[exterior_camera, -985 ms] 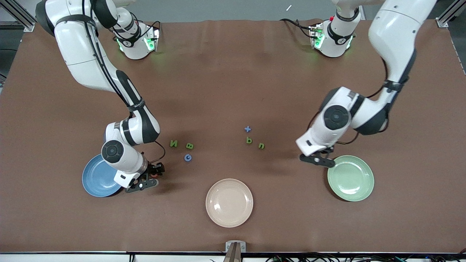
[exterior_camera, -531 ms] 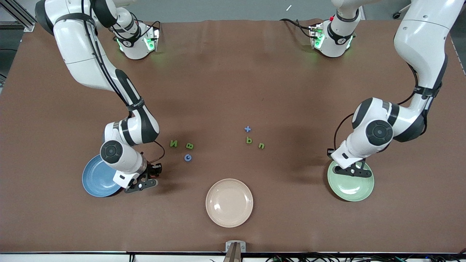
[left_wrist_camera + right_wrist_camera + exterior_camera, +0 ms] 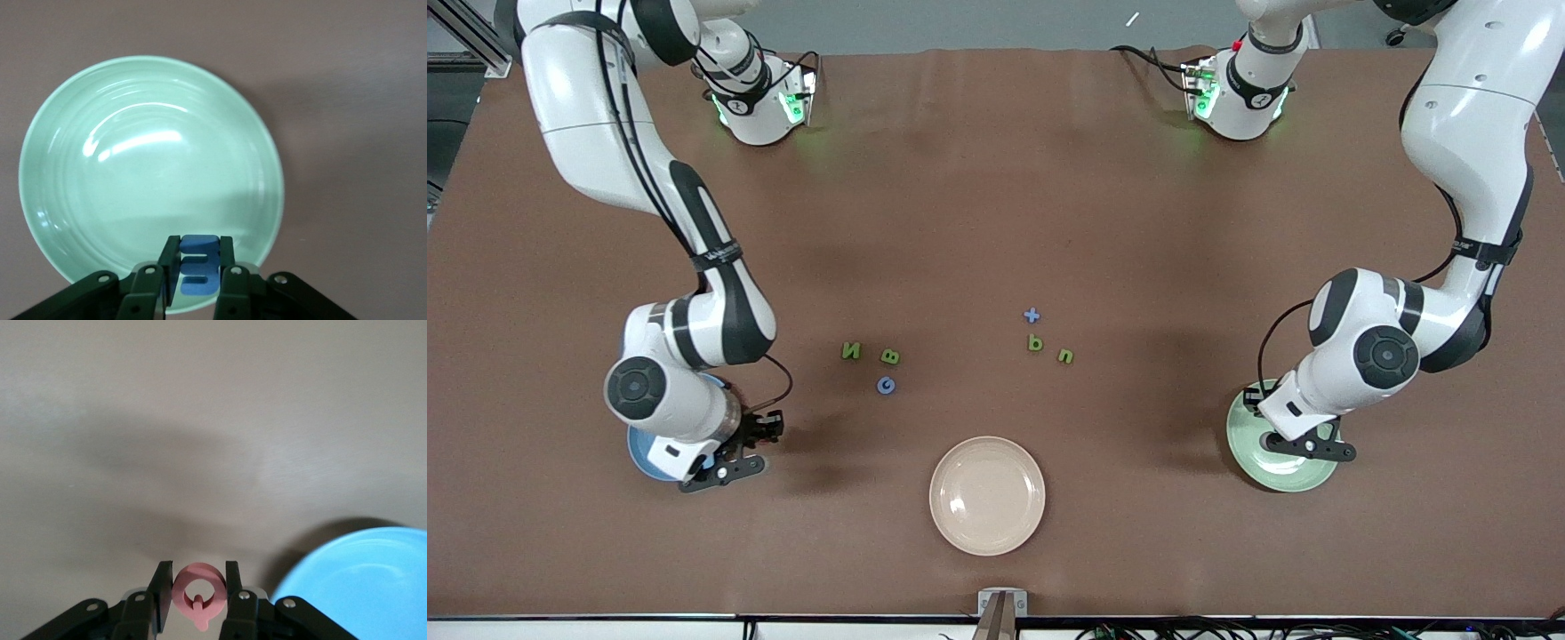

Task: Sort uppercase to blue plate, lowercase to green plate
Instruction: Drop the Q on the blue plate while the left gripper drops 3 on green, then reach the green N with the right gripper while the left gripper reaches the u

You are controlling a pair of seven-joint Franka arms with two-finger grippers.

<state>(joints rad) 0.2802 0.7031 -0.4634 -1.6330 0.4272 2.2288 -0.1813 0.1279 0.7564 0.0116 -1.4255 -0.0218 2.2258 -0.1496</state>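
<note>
The Q would miss the blue plate if I opened now, because it hangs short of the plate's rim. My right gripper should bring the pink Q (image 3: 199, 592) about 10 cm across, over the plate, and about 2 cm down before it lets go.
My right gripper (image 3: 197, 575) is shut on the pink-red Q (image 3: 198, 587). In the front view it (image 3: 725, 468) hangs over the table at the edge of the blue plate (image 3: 640, 455), which my wrist mostly hides; the plate's rim shows in the right wrist view (image 3: 373, 580). My left gripper (image 3: 199, 248) is shut on the blue E-like piece (image 3: 199, 267) over the rim of the green plate (image 3: 147, 167); in the front view it (image 3: 1312, 447) is over that plate (image 3: 1258, 471). Green N (image 3: 851, 351), green B (image 3: 889, 356) and blue G (image 3: 885, 385) lie mid-table. Blue x (image 3: 1032, 315), green h-like piece (image 3: 1035, 342) and green n (image 3: 1065, 356) lie toward the left arm's end.
A cream-beige plate (image 3: 987, 495) sits nearer the front camera than the letters, between the two coloured plates. A small bracket (image 3: 1001, 604) sticks up at the table's front edge.
My left gripper moved with the blue piece from beside the green plate to over it. My right gripper moved with the Q toward the blue plate.
</note>
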